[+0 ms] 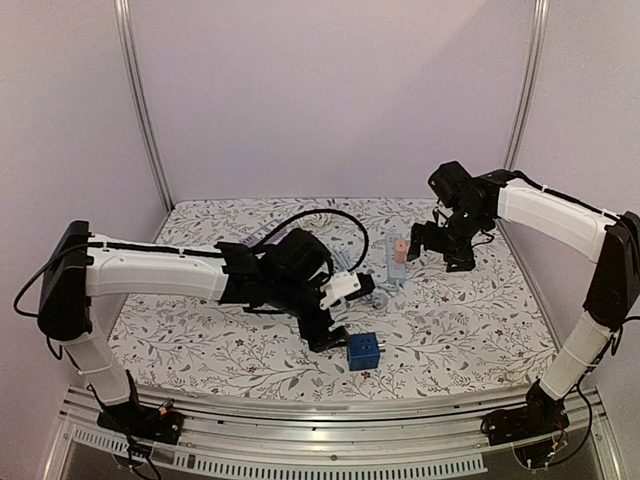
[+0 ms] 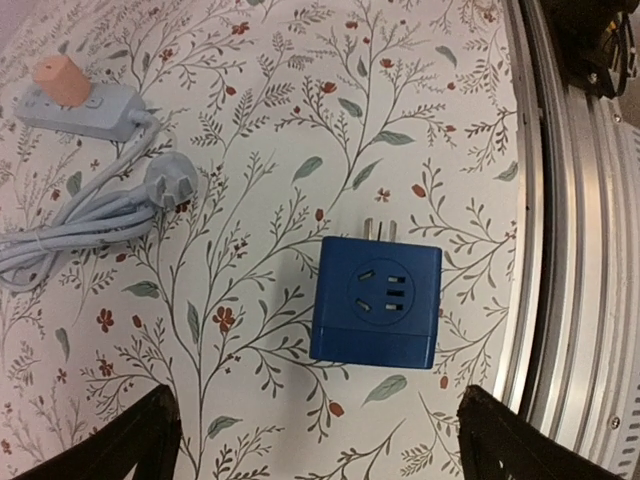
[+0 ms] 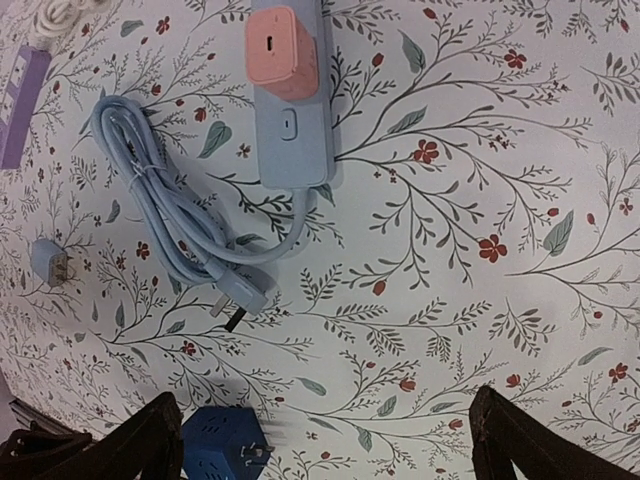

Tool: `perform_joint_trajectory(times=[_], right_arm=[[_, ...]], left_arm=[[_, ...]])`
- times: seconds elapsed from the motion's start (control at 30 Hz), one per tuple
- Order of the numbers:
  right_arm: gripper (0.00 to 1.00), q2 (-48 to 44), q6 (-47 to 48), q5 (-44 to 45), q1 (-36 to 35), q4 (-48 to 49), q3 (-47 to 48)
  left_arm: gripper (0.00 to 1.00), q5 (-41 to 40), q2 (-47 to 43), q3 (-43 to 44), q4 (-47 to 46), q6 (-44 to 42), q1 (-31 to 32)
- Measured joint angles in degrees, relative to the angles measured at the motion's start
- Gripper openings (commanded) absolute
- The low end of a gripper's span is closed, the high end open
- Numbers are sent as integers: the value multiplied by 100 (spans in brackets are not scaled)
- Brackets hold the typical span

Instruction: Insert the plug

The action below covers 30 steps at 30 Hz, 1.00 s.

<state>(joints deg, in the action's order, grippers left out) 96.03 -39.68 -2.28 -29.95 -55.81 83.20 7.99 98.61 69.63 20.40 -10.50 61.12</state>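
Observation:
Next, my left gripper grabs the blue plug's sides at the plug's end opposite the prongs, to hand the plug to my right gripper.
The plug, a blue cube (image 1: 363, 351) with metal prongs on one side and sockets on top, lies on the floral cloth near the front edge. In the left wrist view the blue cube (image 2: 375, 302) sits just ahead of my open left gripper (image 2: 315, 445), between its finger lines but untouched. A pale blue power strip (image 3: 292, 120) with a pink plug (image 3: 282, 45) in it lies farther back. My right gripper (image 3: 325, 440) hovers open over the cloth near the strip's coiled cord (image 3: 170, 215), holding nothing. In the top view the left gripper (image 1: 325, 335) is beside the cube and the right gripper (image 1: 445, 248) beside the power strip (image 1: 392, 268).
A purple strip (image 3: 22, 105) and a small grey adapter (image 3: 50, 262) lie left of the cord. The cord's own plug (image 2: 170, 185) rests on the cloth. The metal rail (image 2: 570, 250) of the table's near edge runs close to the blue cube.

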Motion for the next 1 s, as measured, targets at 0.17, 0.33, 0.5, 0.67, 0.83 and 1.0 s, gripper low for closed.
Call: perform_joint_trajectory(times=[0.17,0.33,0.5,0.67,0.83,1.0], right_arm=[[99,-83,-59,-2,0,-9,-50],[99,-83,-107,-4,0,-9,-105],[99,-83,-144,-11,0,-9,-109],[99,-81,-151,-50,0,-11,-109],[99,-57,-166,-120,0,-11,-107],[99,35,-173,-151,0,-11,-103]], left_arm=[[99,157,415,229,26,-240,26],[99,142,693,420,103,-457,166],[99,-4,868,450,125,-570,295],[99,-190,1043,450,70,-664,374],[86,-302,1279,450,-85,-721,446],[64,-396,1388,448,-236,-817,459]])
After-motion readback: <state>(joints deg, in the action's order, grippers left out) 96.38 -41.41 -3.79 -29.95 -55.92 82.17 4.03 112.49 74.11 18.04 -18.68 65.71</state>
